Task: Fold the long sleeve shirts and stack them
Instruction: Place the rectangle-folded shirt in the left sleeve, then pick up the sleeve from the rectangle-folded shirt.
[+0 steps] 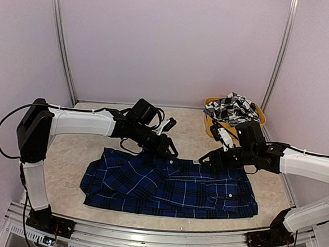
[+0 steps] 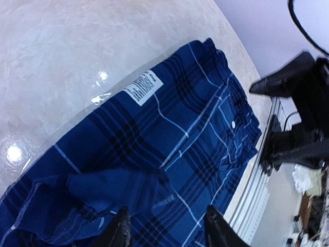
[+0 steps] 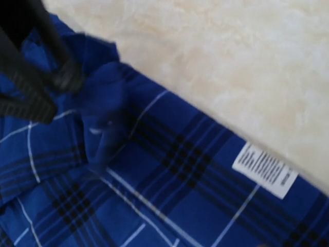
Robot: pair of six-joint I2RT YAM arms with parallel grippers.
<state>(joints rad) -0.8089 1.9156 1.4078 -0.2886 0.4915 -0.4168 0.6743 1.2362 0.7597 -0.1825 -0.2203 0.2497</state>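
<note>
My right gripper is going to grab the blue shirt's sleeve by its buttoned cuff next. It will then fold the sleeve flat along the shirt's far edge.
The royal blue plaid shirt [image 1: 171,183] lies spread across the middle of the table; its white care label [image 2: 144,87] sits near the far edge and also shows in the right wrist view [image 3: 264,170]. My left gripper [image 1: 167,148] hovers open just above the shirt's far edge, with a raised, blurred fold of cloth [image 2: 123,188] in front of its fingertips [image 2: 121,231]. My right gripper [image 1: 208,160] is low over the same edge further right and looks open and empty; its fingers are out of its wrist view. The black-and-white checked shirt [image 1: 231,108] is bunched in the tub.
A yellow plastic tub [image 1: 260,113] stands at the back right corner, just behind my right arm. The metal rail [image 1: 145,235] runs along the near table edge. Bare table [image 1: 78,146] lies left of and behind the blue shirt. Walls enclose the back and sides.
</note>
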